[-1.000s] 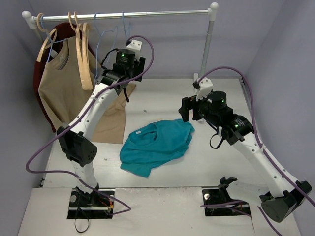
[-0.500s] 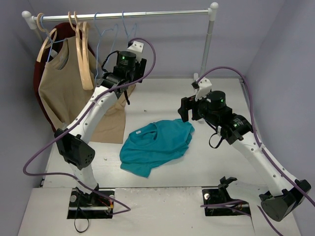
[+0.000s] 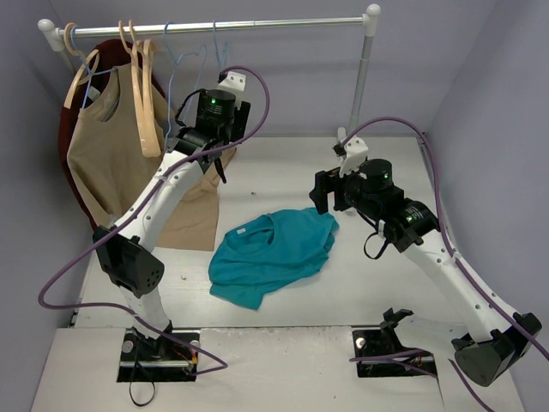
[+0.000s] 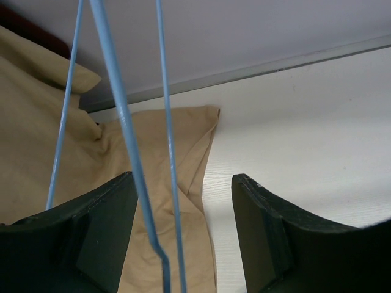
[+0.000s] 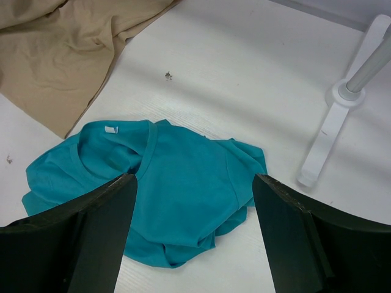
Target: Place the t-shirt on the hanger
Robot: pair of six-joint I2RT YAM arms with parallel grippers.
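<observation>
The hanger's opposite arm will be free to go into the t-shirt [image 3: 270, 253], because the left gripper will next grab the light-blue hanger's wire parts, pinched together at one end of the hanger.
The teal t-shirt [image 3: 270, 253] lies crumpled on the white table; it also shows in the right wrist view [image 5: 177, 189]. Thin light-blue wire hangers [image 3: 171, 69] hang on the rail at the back left. My left gripper [image 3: 190, 120] is raised among them and open. In the left wrist view two blue strands of a hanger [image 4: 119, 116] run down between the fingers of my left gripper [image 4: 183, 238], nearer the left finger and untouched. My right gripper [image 3: 322, 190] is open and empty. It hovers above the t-shirt's right edge, which the right wrist view shows between the fingers of my right gripper [image 5: 194, 238].
A tan sleeveless top [image 3: 103, 146] hangs on a wooden hanger [image 3: 146, 94] at the rail's left end, over a dark red garment [image 3: 69, 146]. A tan cloth [image 3: 193, 215] lies below the hangers. The rail's post [image 3: 360, 77] and its white foot [image 5: 333, 122] stand at the back right.
My left gripper has shifted slightly left towards the blue wire hangers. The right arm has edged slightly left. The t-shirt has not moved.
</observation>
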